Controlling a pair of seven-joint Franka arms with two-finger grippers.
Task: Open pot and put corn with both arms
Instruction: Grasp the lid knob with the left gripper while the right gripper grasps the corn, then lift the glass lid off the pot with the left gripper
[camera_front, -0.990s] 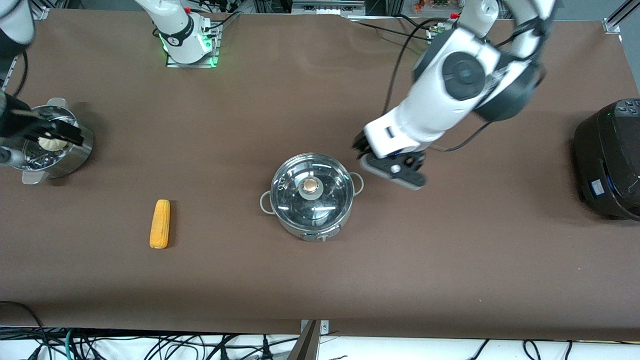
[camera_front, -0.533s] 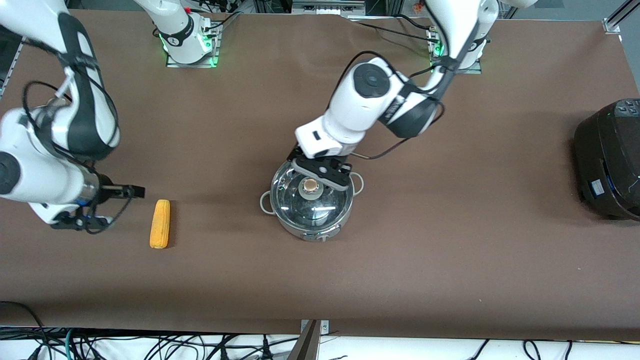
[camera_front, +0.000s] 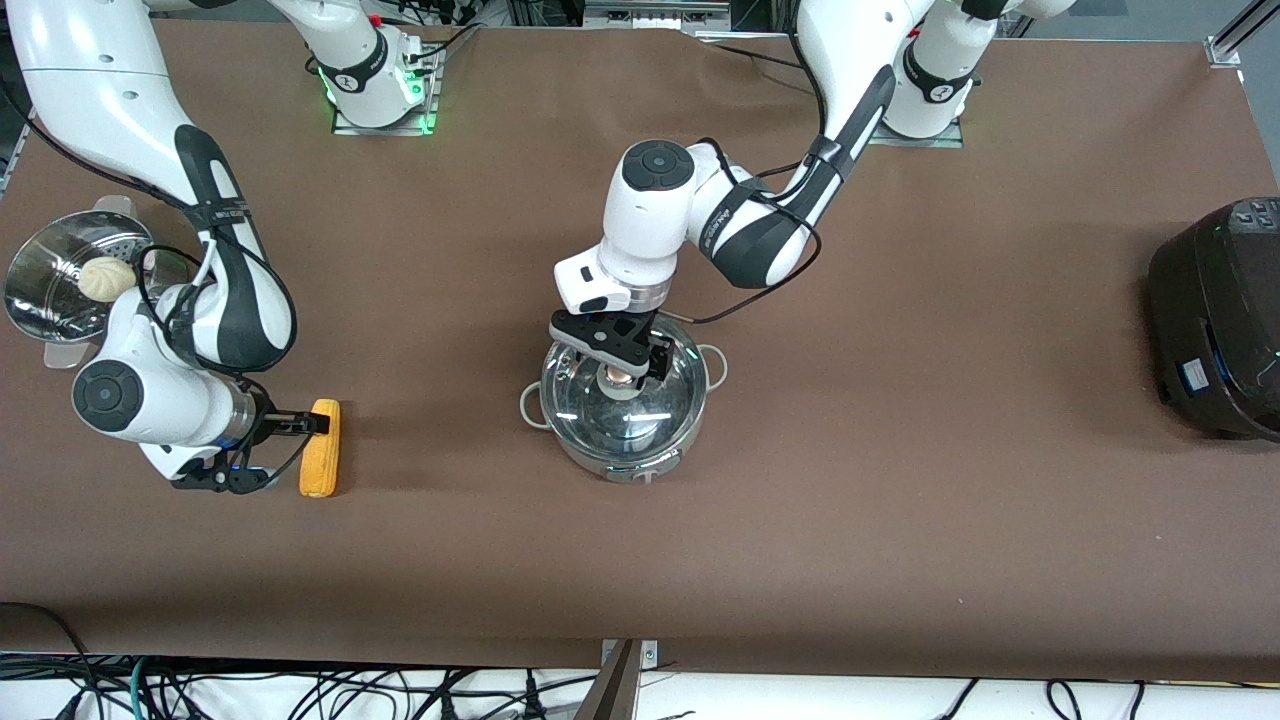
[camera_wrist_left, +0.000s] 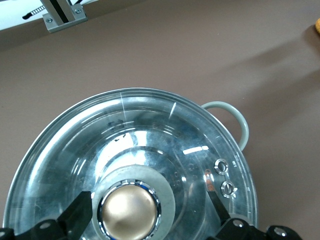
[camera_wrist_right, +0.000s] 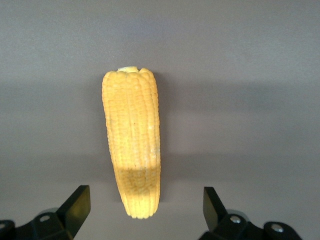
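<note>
The fingers of my left gripper are low beside the copper knob (camera_wrist_left: 129, 212) on the glass lid (camera_wrist_left: 130, 130) in the left wrist view, so it is time to close them on the knob.
The steel pot (camera_front: 628, 464) stands mid-table with its glass lid (camera_front: 650, 420) on. My left gripper (camera_front: 618, 356) is over the lid, open, with its fingers on either side of the copper knob (camera_front: 622, 378) and not closed on it. The left wrist view shows the knob (camera_wrist_left: 129, 211) between my left gripper's (camera_wrist_left: 148, 214) fingers, closer to one finger. The yellow corn (camera_front: 320, 460) lies on the table toward the right arm's end. My right gripper (camera_front: 283, 450) is beside it, open. In the right wrist view the corn's (camera_wrist_right: 132, 145) near end lies between my right gripper's (camera_wrist_right: 145, 206) fingers, untouched.
A steel steamer pot (camera_front: 40, 290) holding a pale bun (camera_front: 104, 277) stands at the right arm's end of the table. A large black appliance (camera_front: 1220, 315) stands at the left arm's end. The table's front edge (camera_front: 640, 665) runs below.
My left gripper moved from beside the pot to over the lid and came down around the knob. My right gripper swung from the steamer pot to the corn.
</note>
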